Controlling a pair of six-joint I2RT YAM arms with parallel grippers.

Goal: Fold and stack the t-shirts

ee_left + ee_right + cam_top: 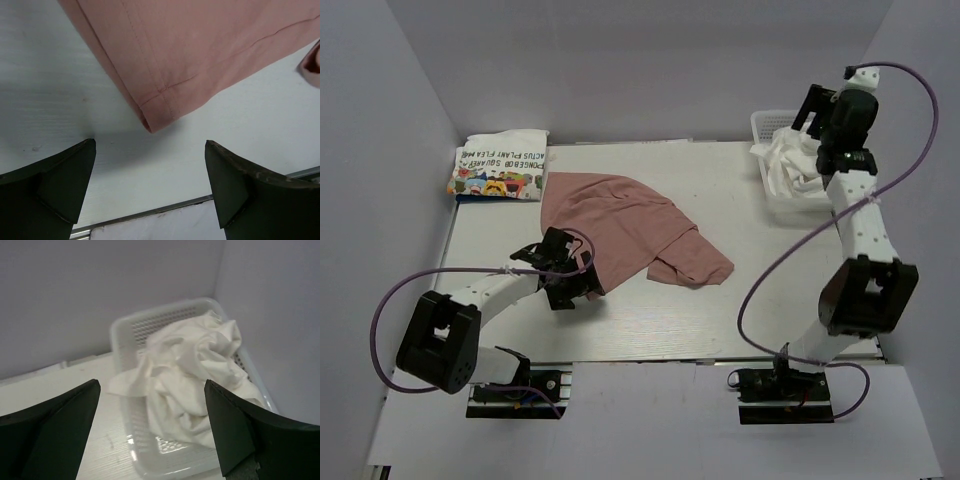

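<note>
The dusty pink t-shirt (630, 225) needs to be stretched flat for folding. My left gripper will pick it up next by its near hem corner (595, 293).
A dusty pink t-shirt (630, 225) lies crumpled and partly spread across the middle of the table. My left gripper (565, 275) is low at its near left corner, open. In the left wrist view the pink hem corner (165, 95) lies just beyond the gap of the left gripper (150, 143), with nothing between the fingers. A folded white t-shirt with colourful cartoons and black lettering (500, 165) rests at the back left. Crumpled plain white t-shirts (795, 165) (195, 370) fill the basket. My right gripper (812, 108) (152, 385) hovers above them, open and holding nothing.
The white plastic mesh basket (767, 122) (125, 332) stands in the back right corner against the walls, cloth hanging over its left rim. Grey walls close in the back and both sides. The table's metal front rail (150, 212) runs just behind the left fingers.
</note>
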